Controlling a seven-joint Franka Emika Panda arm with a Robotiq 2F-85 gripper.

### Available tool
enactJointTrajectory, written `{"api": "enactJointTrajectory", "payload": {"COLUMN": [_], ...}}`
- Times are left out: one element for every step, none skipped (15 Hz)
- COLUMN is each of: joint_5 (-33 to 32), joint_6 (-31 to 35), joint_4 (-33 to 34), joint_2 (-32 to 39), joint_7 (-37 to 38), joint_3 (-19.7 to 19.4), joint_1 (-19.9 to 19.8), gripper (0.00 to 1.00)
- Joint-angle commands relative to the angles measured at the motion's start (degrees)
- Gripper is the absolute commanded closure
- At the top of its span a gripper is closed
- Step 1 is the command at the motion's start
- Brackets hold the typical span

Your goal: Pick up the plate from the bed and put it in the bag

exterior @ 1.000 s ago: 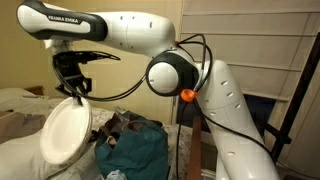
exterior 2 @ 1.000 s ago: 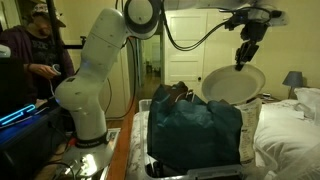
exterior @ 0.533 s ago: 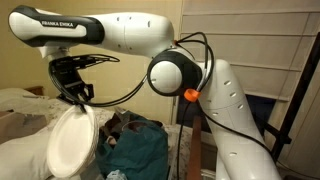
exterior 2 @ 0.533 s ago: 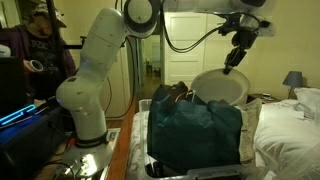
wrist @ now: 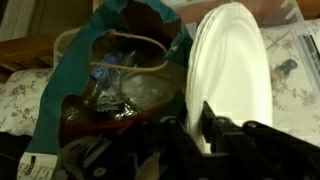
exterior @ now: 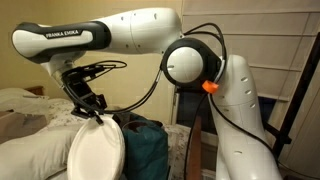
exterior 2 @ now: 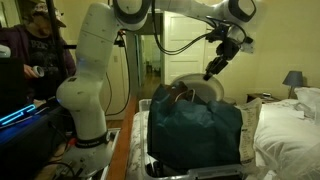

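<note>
I should lower the plate into the clear bin beside the bag before I open my gripper, because it is still hanging high above the bin and would drop if I let go now.
My gripper (exterior: 88,108) is shut on the rim of the cream-white plate (exterior: 96,152) and holds it on edge, hanging down right beside the teal-green bag (exterior: 148,150). In the wrist view the plate (wrist: 232,68) stands upright against the open mouth of the bag (wrist: 70,110), with my fingers (wrist: 196,132) pinching its lower rim. In an exterior view my gripper (exterior 2: 211,71) is just above the bag (exterior 2: 195,128), and only the plate's top (exterior 2: 193,84) shows behind the bag's top. The bed (exterior: 28,140) lies beside the bag.
Clutter and wrappers fill the bag's mouth (wrist: 120,85). White pillows (exterior 2: 292,125) and a lamp (exterior 2: 293,78) are beyond the bag. A person (exterior 2: 30,50) stands by the robot's base. A plain wall and a white door are behind the bag.
The arm has swung the plate sideways and lower. It now hangs against the bag, and in one exterior view it has sunk behind the bag's top.
</note>
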Motion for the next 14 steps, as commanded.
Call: {"api": "enactJointTrajectory", "payload": {"joint_5": [-3.13,-3.6,-3.97,-4.13,-2.35,-2.37,-2.36,-2.36,-2.36,-2.36,-2.7,-3.09,-2.76,-3.07], "joint_6": [-1.07,-0.94,-0.71,-0.33,-0.54,-0.5,-0.47,-0.47,-0.47,-0.47,-0.81,-0.68,-0.07,0.71], "joint_4": [-6.34,-6.47,-6.7,-6.58,-5.15,-5.26,-5.26,-5.26,-5.26,-5.26,-4.58,-4.44,-4.46,-4.65], "joint_2": [-2.18,-1.59,-1.22,-0.69,0.1,0.29,0.39,0.41,0.41,0.41,1.19,1.63,2.14,2.52], "joint_7": [-4.54,-5.02,-5.91,-6.65,-3.86,-3.79,-3.67,-3.67,-3.67,-3.67,-4.37,-4.91,-5.86,-7.08], "joint_3": [3.32,4.01,4.78,5.47,4.93,5.28,5.33,5.29,5.22,5.16,5.67,6.11,6.8,7.54], "joint_1": [0.14,0.35,0.51,0.63,-0.13,0.02,0.04,-0.04,-0.17,-0.27,0.24,0.66,1.03,1.45], "gripper": [0.96,0.96,0.96,0.96,0.96,0.85,0.85,0.85,0.85,0.96,0.96,0.96,0.96,0.96]}}
